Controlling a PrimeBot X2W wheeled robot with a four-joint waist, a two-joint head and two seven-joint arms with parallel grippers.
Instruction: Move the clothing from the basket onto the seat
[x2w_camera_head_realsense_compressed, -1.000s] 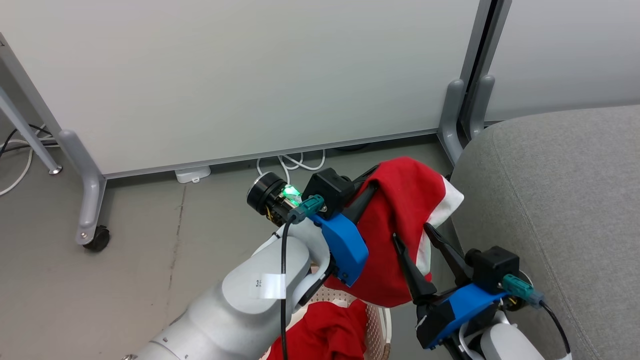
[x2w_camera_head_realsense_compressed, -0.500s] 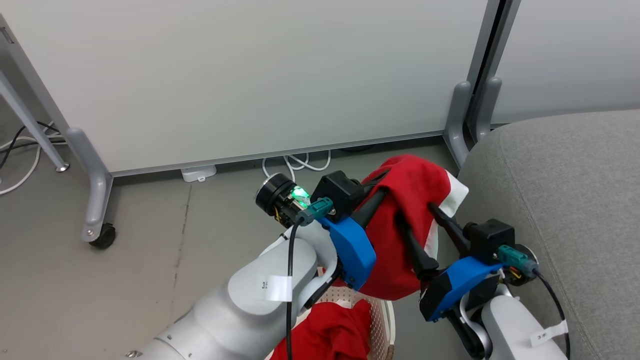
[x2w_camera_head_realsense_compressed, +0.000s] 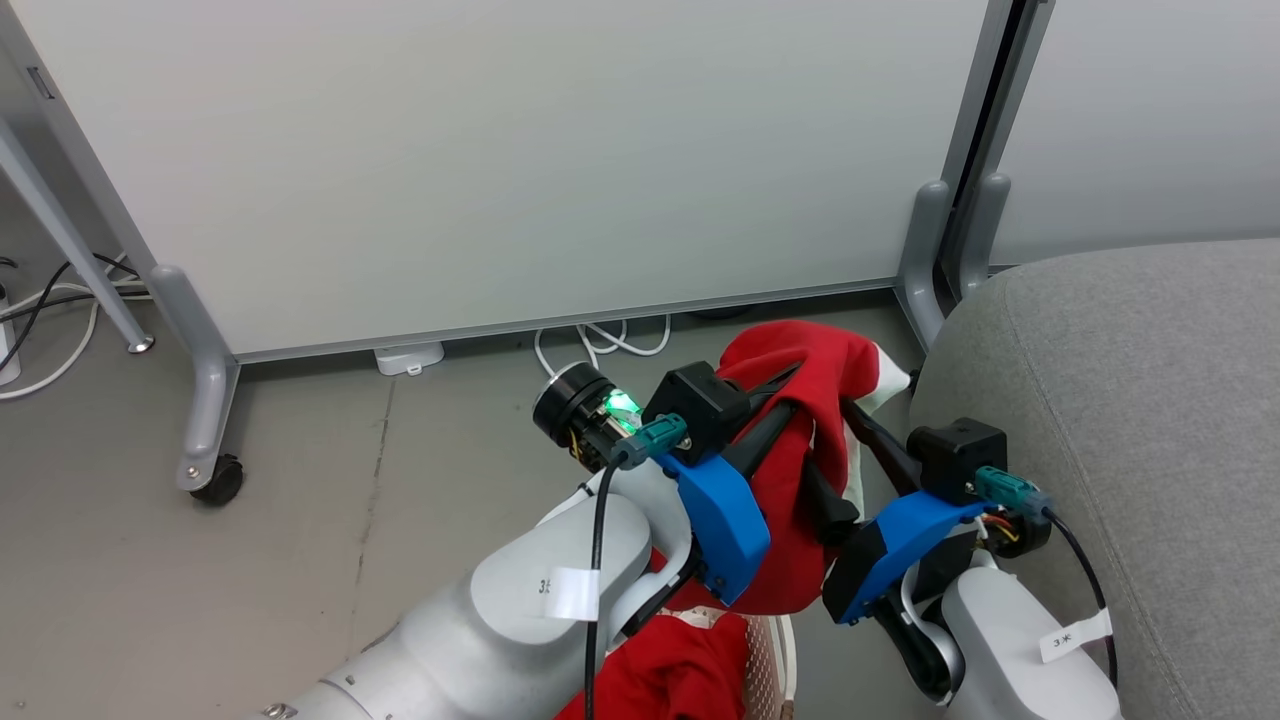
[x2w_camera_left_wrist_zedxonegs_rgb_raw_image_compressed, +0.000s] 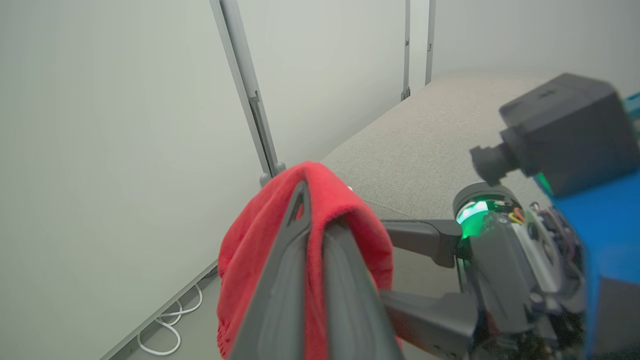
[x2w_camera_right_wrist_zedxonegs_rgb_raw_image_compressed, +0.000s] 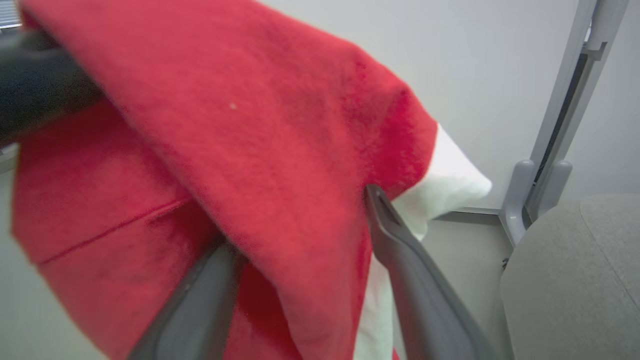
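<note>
Next, my right gripper pinches the red garment by its hanging fold beside the white trim (x2w_camera_head_realsense_compressed: 800, 450), since the garment drapes slack from my left gripper.
One red garment with white trim (x2w_camera_head_realsense_compressed: 800, 450) hangs in the air between both grippers, just left of the grey seat (x2w_camera_head_realsense_compressed: 1120, 400). My left gripper (x2w_camera_head_realsense_compressed: 797, 388) is shut on its upper fold, and in the left wrist view the red fabric (x2w_camera_left_wrist_zedxonegs_rgb_raw_image_compressed: 250, 260) drapes over the closed fingers (x2w_camera_left_wrist_zedxonegs_rgb_raw_image_compressed: 280, 285). My right gripper (x2w_camera_head_realsense_compressed: 832, 440) is open, its fingers (x2w_camera_right_wrist_zedxonegs_rgb_raw_image_compressed: 415, 280) spread with the cloth (x2w_camera_right_wrist_zedxonegs_rgb_raw_image_compressed: 240, 130) hanging between them. A second red garment (x2w_camera_head_realsense_compressed: 670, 670) lies in the cream basket (x2w_camera_head_realsense_compressed: 772, 650) under my left forearm.
White partition panels on grey posts (x2w_camera_head_realsense_compressed: 925, 250) stand behind, one with a castor foot (x2w_camera_head_realsense_compressed: 215, 475). White cables (x2w_camera_head_realsense_compressed: 600, 340) lie on the grey floor under the panel. The seat's rounded corner (x2w_camera_right_wrist_zedxonegs_rgb_raw_image_compressed: 565, 280) is right beside the right gripper.
The head camera has shifted, sliding the background right. My right gripper has risen and closed in on the left one, and the hanging garment has bunched narrower between them.
</note>
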